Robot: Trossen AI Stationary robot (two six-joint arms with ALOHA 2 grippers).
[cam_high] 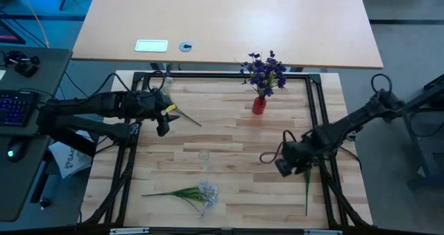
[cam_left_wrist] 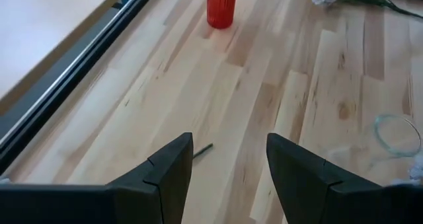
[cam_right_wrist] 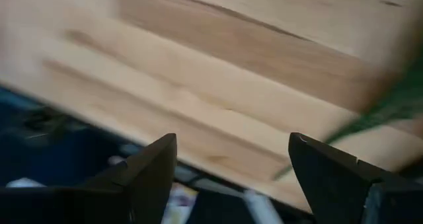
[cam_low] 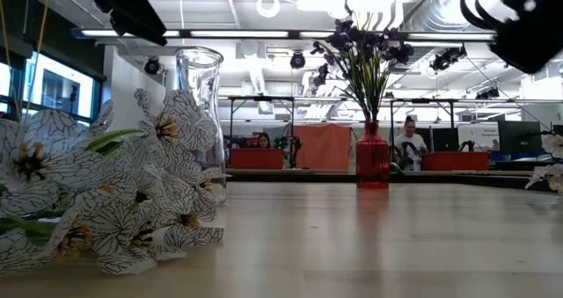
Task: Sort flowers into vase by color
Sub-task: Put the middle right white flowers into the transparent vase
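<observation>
My right gripper grabs the white sprig by its green stem (cam_high: 306,193) next, to sort it into the clear vase.
A red vase (cam_high: 259,105) with dark purple-blue sprigs (cam_high: 263,72) stands at the table's far middle; it also shows in the low view (cam_low: 372,156). A clear glass vase (cam_high: 203,157) stands mid-table. White sprigs (cam_high: 191,193) lie near the front edge. My left gripper (cam_high: 164,124) is open over the left of the table, and the end of a thin bare stem (cam_left_wrist: 201,150) lies on the wood between its fingers. My right gripper (cam_high: 286,163) is open at the right, beside a green stem (cam_high: 307,186) that lies on the table. That stem's blossom shows in the low view (cam_low: 550,170).
A black frame (cam_high: 316,103) runs around the wooden work surface. A second, pale table (cam_high: 229,20) stands beyond the far edge. Bare wood lies between the clear vase and the red vase.
</observation>
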